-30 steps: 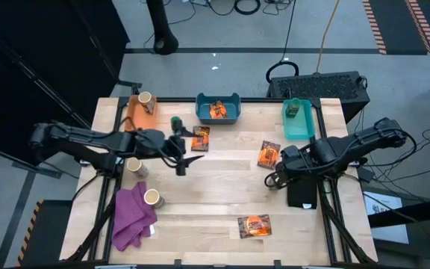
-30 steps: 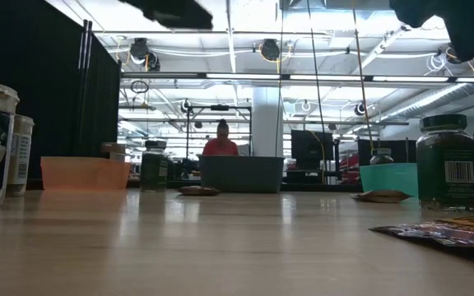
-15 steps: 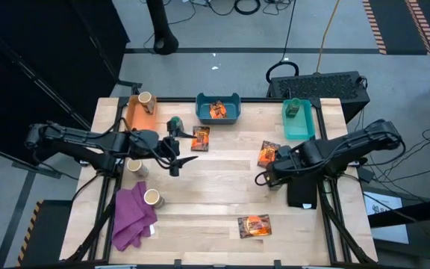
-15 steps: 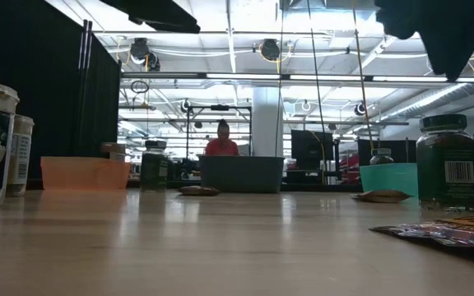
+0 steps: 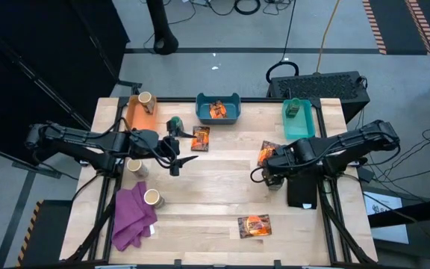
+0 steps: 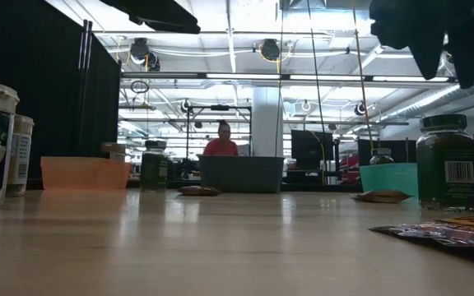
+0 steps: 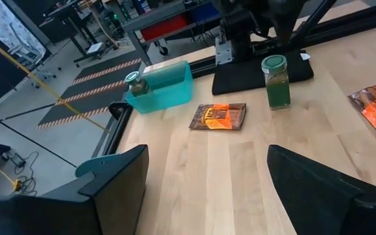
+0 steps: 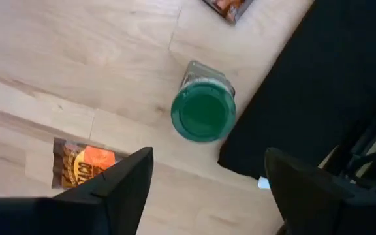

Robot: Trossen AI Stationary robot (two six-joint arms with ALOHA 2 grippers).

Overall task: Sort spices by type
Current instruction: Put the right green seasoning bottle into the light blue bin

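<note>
My right gripper should grab the green jar by its green lid (image 8: 203,112) next, to sort it into the teal bin with its kind.
A dark-green jar (image 8: 203,109) with a green lid stands upright on the wood beside a black mat (image 8: 318,98). My right gripper (image 8: 207,156) hangs open above it, pointing down, touching nothing. My left gripper (image 5: 179,159) is open over the table's left middle, next to another green jar (image 5: 175,124). Orange-and-dark packets lie flat at the centre back (image 5: 201,138), centre right (image 5: 269,153) and near edge (image 5: 254,226). Tan jars stand at the left (image 5: 134,166), beside the purple cloth (image 5: 153,198).
An orange bin (image 5: 136,113) with a tan jar, a blue bin (image 5: 218,112) with packets and a teal bin (image 5: 298,123) with a green jar line the far edge. The purple cloth (image 5: 131,220) lies at the near left. Bare wood spans the middle.
My right gripper has come down and a little toward the table's left, over the green jar by the black mat, and its fingers have opened wide. The jar and the other spices have stayed where they were.
</note>
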